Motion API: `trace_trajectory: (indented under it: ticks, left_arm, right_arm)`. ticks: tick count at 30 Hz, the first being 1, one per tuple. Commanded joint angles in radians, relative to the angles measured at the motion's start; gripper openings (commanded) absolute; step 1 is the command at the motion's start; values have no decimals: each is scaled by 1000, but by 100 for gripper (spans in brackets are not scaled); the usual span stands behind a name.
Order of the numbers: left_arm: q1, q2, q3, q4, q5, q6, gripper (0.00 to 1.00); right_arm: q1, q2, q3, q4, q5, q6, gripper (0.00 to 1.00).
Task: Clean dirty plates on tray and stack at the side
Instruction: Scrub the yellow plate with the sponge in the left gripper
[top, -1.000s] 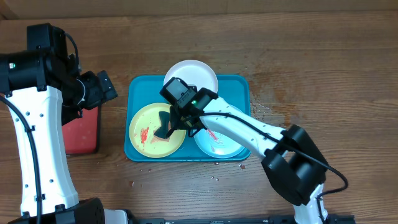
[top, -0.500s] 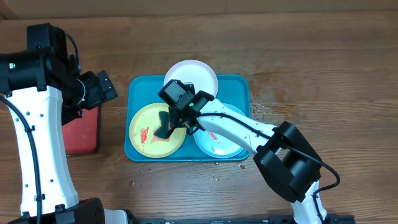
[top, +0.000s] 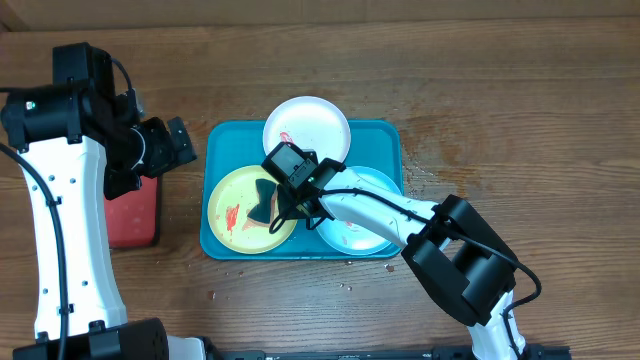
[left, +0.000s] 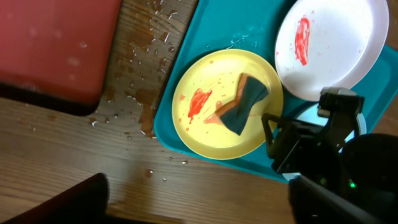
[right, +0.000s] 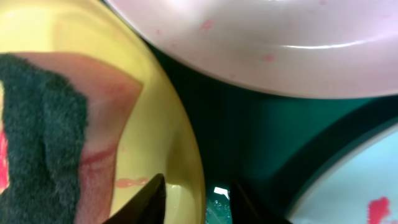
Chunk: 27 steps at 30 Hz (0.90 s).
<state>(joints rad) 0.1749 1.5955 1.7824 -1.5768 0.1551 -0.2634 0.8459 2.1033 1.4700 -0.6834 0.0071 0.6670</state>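
The plate has smears to wipe, and the sponge's orange side should stay free against it. My left gripper should grab the sponge by its dark upper middle.
The teal tray holds three plates. The white plate, with a red smear, lies at the back. The yellow-green plate at the left has red smears and a dark sponge lying on it. The mint plate is at the right, partly under my right arm. My right gripper is low at the yellow-green plate's right rim. In the right wrist view its fingers straddle that rim, open, with a gap left. My left gripper is open and empty, left of the tray.
A smaller dark-rimmed red tray lies left of the teal tray, under my left arm. Water drops dot the wood between the two trays. The left wrist view also shows the yellow-green plate, sponge and white plate.
My right gripper has come down at the yellow-green plate's right rim; the sponge lies free. My left arm has moved slightly right.
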Motion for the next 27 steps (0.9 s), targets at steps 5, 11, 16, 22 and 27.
trace_trajectory:
  ticks: [5, 11, 16, 22, 27]
  left_arm:
    - [-9, 3, -135, 93, 121, 89, 80]
    - [-69, 3, -303, 231, 156, 111, 57]
    - [-137, 3, -411, 362, 156, 101, 61]
    - [-192, 3, -520, 541, 149, 69, 58]
    - [-196, 10, -623, 668, 179, 48, 58]
  right_arm:
    - [3, 1, -18, -5, -36, 17, 22]
    - [3, 1, -18, -5, -55, 14, 17]
    - [1, 1, -18, -5, -55, 14, 6]
    - [1, 1, -17, -10, -55, 13, 4]
    - [-6, 1, -16, -16, -55, 6, 4]
